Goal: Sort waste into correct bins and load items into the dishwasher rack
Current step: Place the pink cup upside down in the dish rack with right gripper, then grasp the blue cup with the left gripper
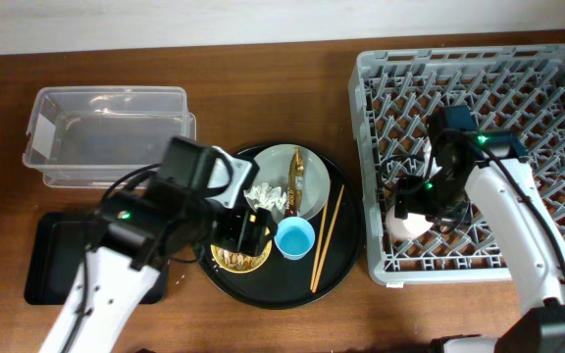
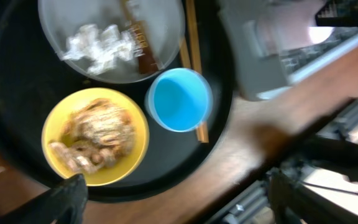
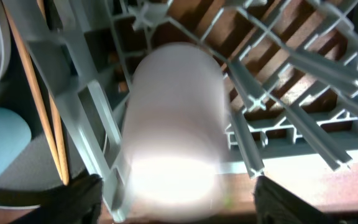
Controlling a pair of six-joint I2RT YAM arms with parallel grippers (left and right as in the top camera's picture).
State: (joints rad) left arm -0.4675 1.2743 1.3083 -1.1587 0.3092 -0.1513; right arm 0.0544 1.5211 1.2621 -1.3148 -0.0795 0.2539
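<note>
My right gripper needs to grab the light-blue cup point(image 1: 294, 238) across its outer sides next, to load it into the dishwasher rack. The cup's opening stays free that way.
The pale grey plate point(image 1: 307, 201) on the round black tray holds a crumpled white tissue point(image 1: 266, 196) and a brown-gold wrapper point(image 1: 297, 176). The yellow bowl point(image 2: 95, 146) holds brownish food scraps point(image 2: 92, 134). The light-blue cup point(image 1: 294, 238) stands beside it, and the chopsticks point(image 1: 327, 235) lie to its right. My left gripper point(image 1: 248, 235) hovers open over the bowl, holding nothing. The pink cup point(image 3: 176, 118) lies in the front-left corner of the grey dishwasher rack point(image 1: 459, 59). My right gripper point(image 1: 415, 211) is open around the cup, with gaps on both sides.
The clear plastic tub point(image 1: 106, 132) stands at the back left. The shallow black rectangular tray point(image 1: 52, 260) lies in front of it, partly under my left arm. The round black tray point(image 1: 336, 265) sits between the bins and the rack.
</note>
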